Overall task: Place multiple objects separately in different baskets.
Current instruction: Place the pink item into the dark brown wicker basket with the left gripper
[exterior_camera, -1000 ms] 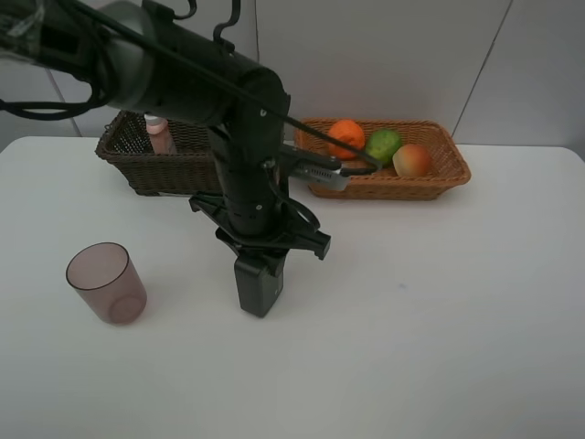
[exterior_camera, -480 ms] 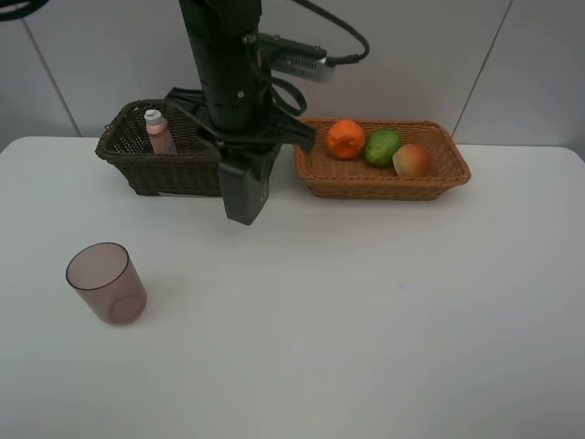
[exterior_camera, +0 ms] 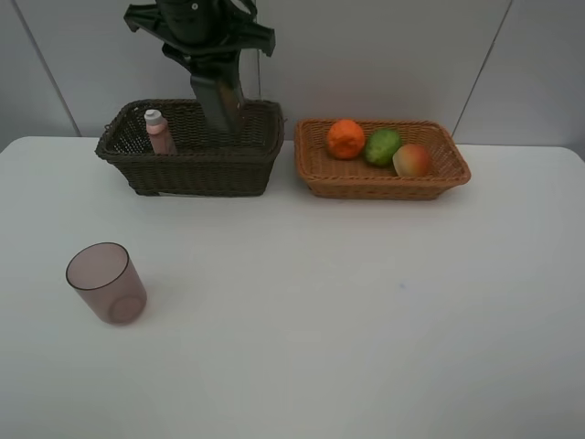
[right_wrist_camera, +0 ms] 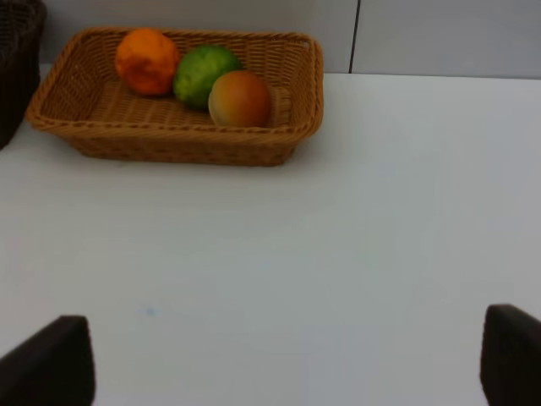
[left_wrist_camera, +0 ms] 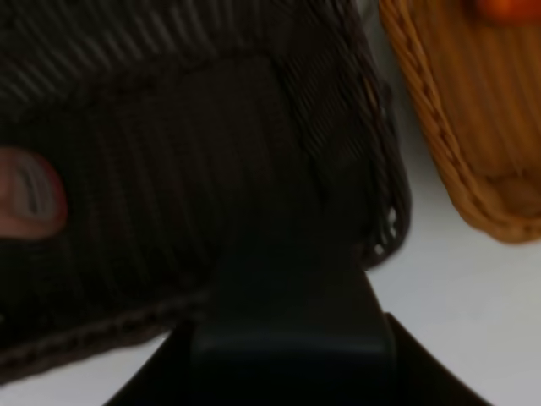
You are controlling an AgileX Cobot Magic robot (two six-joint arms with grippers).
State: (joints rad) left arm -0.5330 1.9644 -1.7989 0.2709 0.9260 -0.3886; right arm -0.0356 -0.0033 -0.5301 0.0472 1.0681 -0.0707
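Observation:
My left gripper must lower the bottle farther before opening.
My left gripper [exterior_camera: 207,66] is shut on the dark grey pump bottle [exterior_camera: 219,102] and holds it upright over the right half of the dark brown basket [exterior_camera: 192,170]. In the left wrist view the bottle [left_wrist_camera: 292,330] is a dark blur above the basket's floor [left_wrist_camera: 169,169]. The pink white-capped bottle [exterior_camera: 160,133] stands at that basket's left end. The orange [exterior_camera: 345,138], green fruit [exterior_camera: 383,145] and red-orange fruit [exterior_camera: 412,161] lie in the tan basket [exterior_camera: 384,186]. The mauve cup [exterior_camera: 107,283] stands on the table at the front left. My right gripper [right_wrist_camera: 279,359] is open and empty.
The two baskets stand side by side at the back of the white table [exterior_camera: 366,320], against a grey wall. The right gripper hovers over bare table in front of the tan basket [right_wrist_camera: 169,148].
The left arm has lifted the pump bottle from the middle of the table and carried it back to above the dark basket. The cup and the fruits have not moved.

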